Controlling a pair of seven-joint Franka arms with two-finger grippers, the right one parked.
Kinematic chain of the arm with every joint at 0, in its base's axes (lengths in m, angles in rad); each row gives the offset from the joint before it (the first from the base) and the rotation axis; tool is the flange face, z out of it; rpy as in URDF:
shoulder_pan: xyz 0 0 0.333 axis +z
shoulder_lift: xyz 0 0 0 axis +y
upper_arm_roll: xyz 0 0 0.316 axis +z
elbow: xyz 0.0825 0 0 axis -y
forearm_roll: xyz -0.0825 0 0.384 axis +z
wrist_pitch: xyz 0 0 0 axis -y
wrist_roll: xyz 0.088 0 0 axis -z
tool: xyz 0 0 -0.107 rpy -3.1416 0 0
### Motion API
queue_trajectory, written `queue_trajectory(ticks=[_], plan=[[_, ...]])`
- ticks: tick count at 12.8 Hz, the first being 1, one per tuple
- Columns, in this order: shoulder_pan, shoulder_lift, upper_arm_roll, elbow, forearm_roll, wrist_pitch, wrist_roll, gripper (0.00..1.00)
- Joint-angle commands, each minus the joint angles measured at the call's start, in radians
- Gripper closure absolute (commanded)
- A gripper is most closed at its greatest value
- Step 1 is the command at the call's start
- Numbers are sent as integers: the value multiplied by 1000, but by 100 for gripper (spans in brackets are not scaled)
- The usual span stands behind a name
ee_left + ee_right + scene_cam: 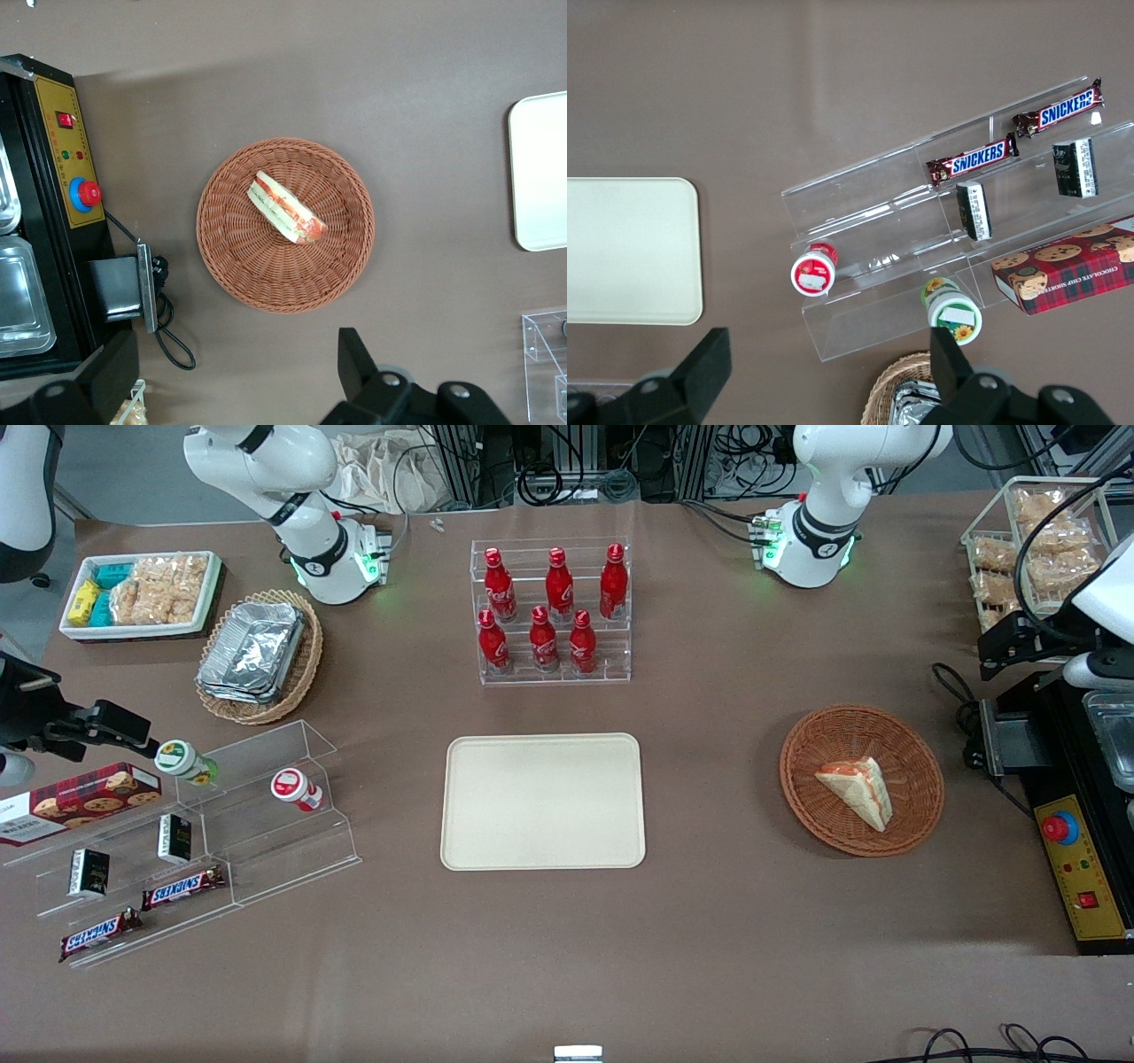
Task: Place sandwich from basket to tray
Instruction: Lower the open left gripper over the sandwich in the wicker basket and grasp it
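Note:
My left gripper is about to grab the flat outer bread sides of the sandwich [858,790], because the sandwich's ends narrow to corners.
The sandwich [858,790], a white bread wedge with red-orange and green filling, lies in the round reddish-brown wicker basket [833,726]. Both also show in the left wrist view, the sandwich [285,209] in the middle of the basket [230,257]. The cream-beige tray [542,802] lies flat at the table's middle, toward the parked arm's end from the basket; its edge shows in the left wrist view [540,173]. My left gripper [1005,642] hangs high above the table beside the basket, toward the working arm's end. It [235,354] is open and empty.
A black machine with a red button [1076,850] and a looped cable [168,328] stand beside the basket. A rack of red cola bottles [551,611] stands farther from the front camera than the tray. An acrylic snack shelf [177,841] sits toward the parked arm's end.

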Motion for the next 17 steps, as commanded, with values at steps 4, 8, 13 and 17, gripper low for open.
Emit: queue_trajectory(ticks=[4,8,13,17], plan=[[-20,66,8,29,-2,-12,-11,0],[-26,50,5,-164,-2,161,-394,0],[-40,133,0,-372,15,442,-743,0],[-38,203,2,-494,17,622,-838,0]])
